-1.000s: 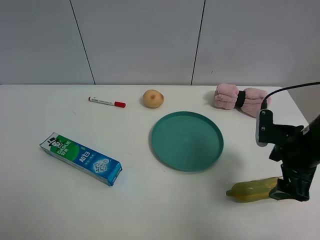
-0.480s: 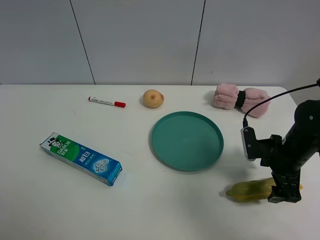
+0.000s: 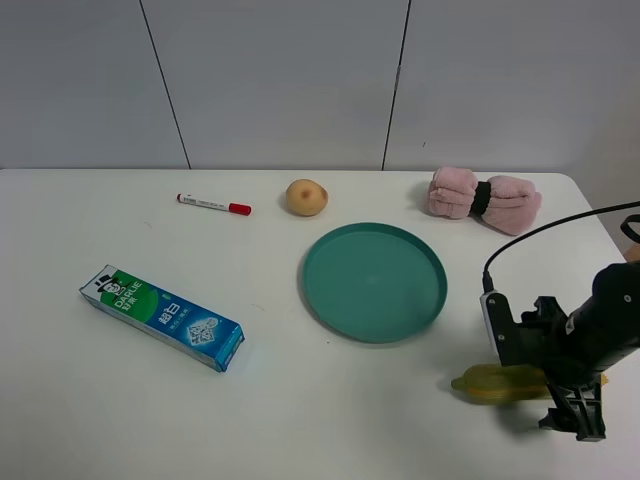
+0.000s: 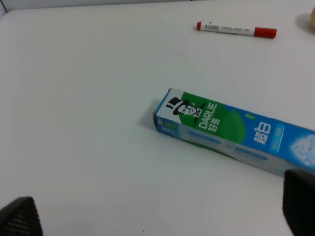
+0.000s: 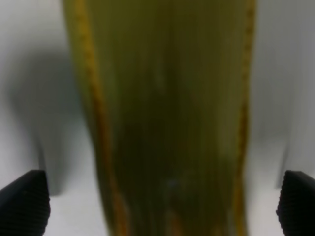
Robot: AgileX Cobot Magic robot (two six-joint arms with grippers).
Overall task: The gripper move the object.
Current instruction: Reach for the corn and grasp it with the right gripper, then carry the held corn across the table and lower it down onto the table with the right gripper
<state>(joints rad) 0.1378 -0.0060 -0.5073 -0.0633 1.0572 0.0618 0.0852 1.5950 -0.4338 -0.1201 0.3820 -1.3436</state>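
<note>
The robot's right gripper needs to grab the toy corn cob around its middle (image 5: 172,187) next, so that it can move the toy corn cob.
The toy corn cob (image 3: 492,381), yellow-green and tapered, lies on the white table at the front right. My right gripper (image 3: 566,392), black with a grey-white block, is lowered over the cob's thick right end and hides it. In the right wrist view the cob (image 5: 162,98) fills the space between the two black fingertips (image 5: 22,201), which stand wide apart on either side of it; the right gripper (image 5: 160,209) is open. My left gripper (image 4: 160,211) is open and empty above the table, near the toothpaste box (image 4: 236,135).
A teal plate (image 3: 374,281) sits left of the cob. A pink rolled towel (image 3: 483,198) and a tan ball (image 3: 306,197) lie at the back. A red-capped marker (image 3: 213,205) and the toothpaste box (image 3: 162,316) are on the left.
My right arm has come down and forward over the cob's thick end, so its fingers now straddle it. The cob has stayed in place.
</note>
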